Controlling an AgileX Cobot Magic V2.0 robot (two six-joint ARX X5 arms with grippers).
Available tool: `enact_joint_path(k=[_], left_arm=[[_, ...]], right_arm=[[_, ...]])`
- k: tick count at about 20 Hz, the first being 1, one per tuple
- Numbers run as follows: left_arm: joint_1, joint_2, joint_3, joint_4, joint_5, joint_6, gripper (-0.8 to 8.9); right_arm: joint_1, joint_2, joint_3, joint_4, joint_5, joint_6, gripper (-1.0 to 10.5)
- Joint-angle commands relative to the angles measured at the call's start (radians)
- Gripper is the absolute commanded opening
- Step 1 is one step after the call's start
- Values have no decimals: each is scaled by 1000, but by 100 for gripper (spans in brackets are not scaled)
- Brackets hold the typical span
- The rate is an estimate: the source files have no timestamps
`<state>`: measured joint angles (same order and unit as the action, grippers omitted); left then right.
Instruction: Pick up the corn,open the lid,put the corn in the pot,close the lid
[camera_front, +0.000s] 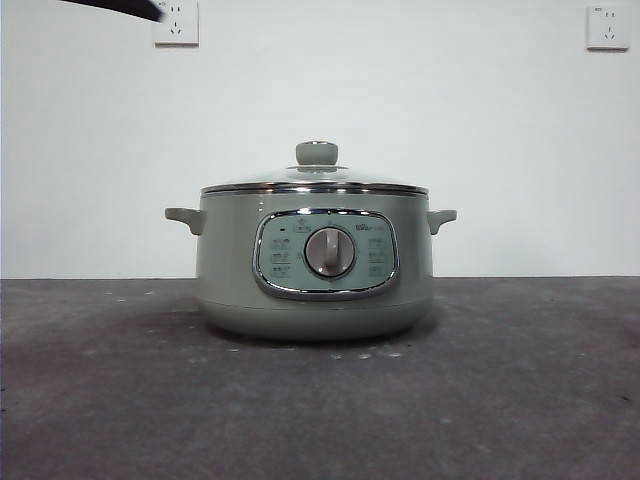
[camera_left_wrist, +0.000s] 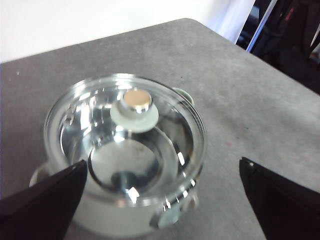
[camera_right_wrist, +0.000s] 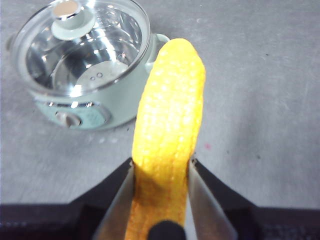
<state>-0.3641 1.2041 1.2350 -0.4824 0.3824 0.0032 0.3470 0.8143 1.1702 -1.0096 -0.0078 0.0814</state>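
The robot's left gripper will open the lid next by grabbing the narrow green knob on top (camera_front: 317, 154), because the glass lid (camera_front: 315, 183) is as wide as the pot.
The sage-green pot (camera_front: 315, 265) stands in the middle of the table with the glass lid (camera_front: 315, 183) shut on it, its green knob (camera_front: 316, 153) on top. My right gripper (camera_right_wrist: 162, 172) is shut on the yellow corn (camera_right_wrist: 170, 120) and holds it in the air above the table, to one side of the pot (camera_right_wrist: 95, 100). My left gripper (camera_left_wrist: 165, 200) is open and empty, hovering above the pot; the lid (camera_left_wrist: 125, 140) and its knob (camera_left_wrist: 135, 107) lie below and between its jaws. In the front view only a black arm tip (camera_front: 125, 8) shows at the top left.
The grey table (camera_front: 520, 400) runs all around the pot. A white wall with two sockets (camera_front: 176, 22) stands behind. In the left wrist view the table's far corner (camera_left_wrist: 200, 25) shows, with dark gear past it.
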Motion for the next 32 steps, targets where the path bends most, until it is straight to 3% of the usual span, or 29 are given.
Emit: enact_joint_path(k=[1,6,11,26,27,30,32], left_arm=[[-41,129,90,9,-39,36,616],[-106,375,279,10,-131,101,616],[-122,542,375,53,-178,113,616],[-133,679,377,161,-201,108,615],[-134,679,377,164,-201,109,583],[-135,679,377,157,-200,109,372],[-135,679,377,155,-200,109,369]], right_arm=[[1,-43,0,-39,-15,-6,-12],[1,-101,0,-103,-58,-3,-12],[1,-125,0,-126,-71,-2,-12],[1,-125,0,-114,-71,-2,-12],[1,-125,0,-114,-70,-3,-12],[1,-125,0,-114,-70,-3,-12],[1,-125,0,-114,-70,-3,-12]])
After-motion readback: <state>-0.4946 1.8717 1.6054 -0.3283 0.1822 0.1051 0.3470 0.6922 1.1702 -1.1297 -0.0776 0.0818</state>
